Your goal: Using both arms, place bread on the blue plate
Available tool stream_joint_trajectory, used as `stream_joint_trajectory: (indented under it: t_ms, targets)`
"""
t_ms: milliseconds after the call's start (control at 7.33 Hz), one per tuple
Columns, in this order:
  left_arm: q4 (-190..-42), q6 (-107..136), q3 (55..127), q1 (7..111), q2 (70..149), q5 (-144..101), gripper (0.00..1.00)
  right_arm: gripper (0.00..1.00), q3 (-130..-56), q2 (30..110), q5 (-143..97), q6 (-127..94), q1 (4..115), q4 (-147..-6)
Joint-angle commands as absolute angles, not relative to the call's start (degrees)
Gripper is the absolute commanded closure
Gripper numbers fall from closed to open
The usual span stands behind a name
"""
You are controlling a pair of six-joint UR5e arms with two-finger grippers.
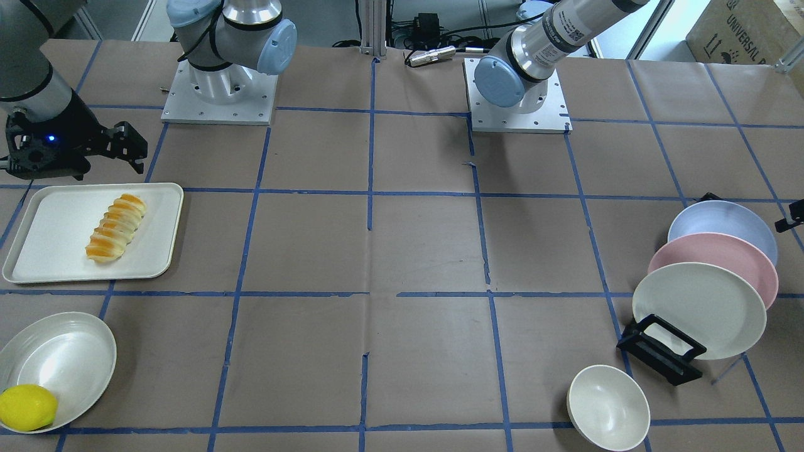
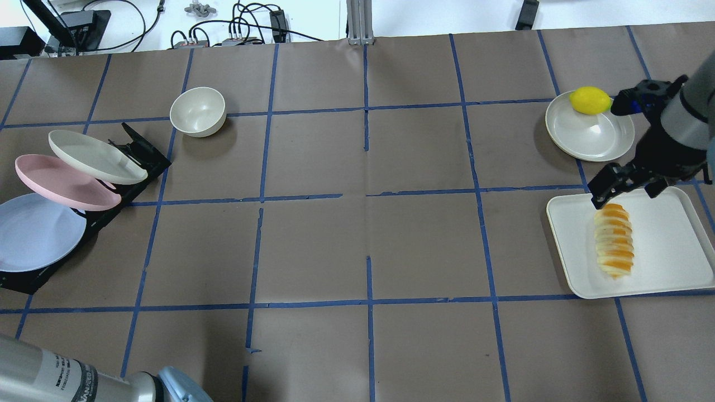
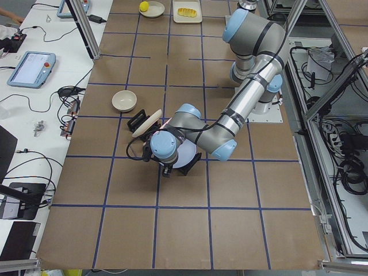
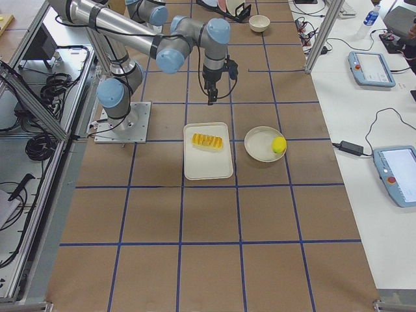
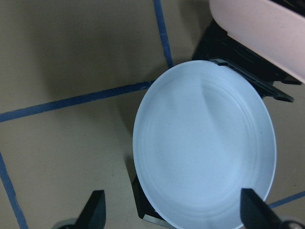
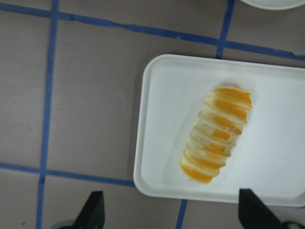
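The striped bread needs to go onto the blue plate (image 1: 716, 226). My right gripper will next grab the bread across its ridged middle (image 1: 116, 227).
The striped yellow-and-orange bread (image 1: 116, 227) lies on a white tray (image 1: 44, 251); it also shows in the overhead view (image 2: 613, 240) and the right wrist view (image 6: 217, 133). My right gripper (image 1: 129, 147) hovers above the tray's robot-side edge, open and empty, with the bread ahead of its fingertips (image 6: 95, 210). The blue plate (image 1: 716, 226) leans in a black rack, rearmost of three plates. It fills the left wrist view (image 5: 205, 148). My left gripper (image 5: 174, 212) is open and empty, just above that plate's rim.
A pink plate (image 1: 722, 263) and a cream-white plate (image 1: 697, 307) lean in the same rack (image 1: 659, 351). A cream bowl (image 1: 608, 407) stands near the rack. A yellow lemon (image 1: 26, 407) sits on a cream plate (image 1: 69, 351) beside the tray.
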State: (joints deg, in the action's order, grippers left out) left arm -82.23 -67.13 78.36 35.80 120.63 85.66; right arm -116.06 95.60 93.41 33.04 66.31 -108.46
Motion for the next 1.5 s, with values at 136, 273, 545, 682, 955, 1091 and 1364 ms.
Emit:
stream_joint_trajectory:
  t_ms: [136,273,545,682,955,1091,1364]
  targets:
    - [-80.4,-67.5,78.4,36.2,124.6,85.0,0.02,0.01,-126.1,91.6,93.5,33.1,60.8,-126.0]
    - [-80.4,-67.5,78.4,36.3,125.7,84.2,0.05,0.01,-126.2,86.8,93.6,32.1,60.5,-131.7]
    - [-80.4,-67.7,78.6,36.4,126.5,84.4,0.45,0.00,-127.5,83.0,93.4,32.4,55.7,-134.4]
    - [-80.5,-67.6,78.7,36.4,126.6,84.5,0.70,0.00,-128.7,82.6,93.4,31.4,55.3,-134.6]
    - [-80.7,-67.8,78.1,36.5,125.3,84.6,0.92,0.00,-130.2,83.5,93.1,28.7,55.5,-134.5]
    - [-81.1,-67.9,78.2,36.5,124.5,84.4,0.94,0.01,-130.3,83.3,92.9,28.8,55.5,-134.5]
    - [-81.8,-67.9,78.2,36.6,121.9,84.5,0.98,0.54,-130.3,83.1,92.8,29.2,55.5,-134.5]
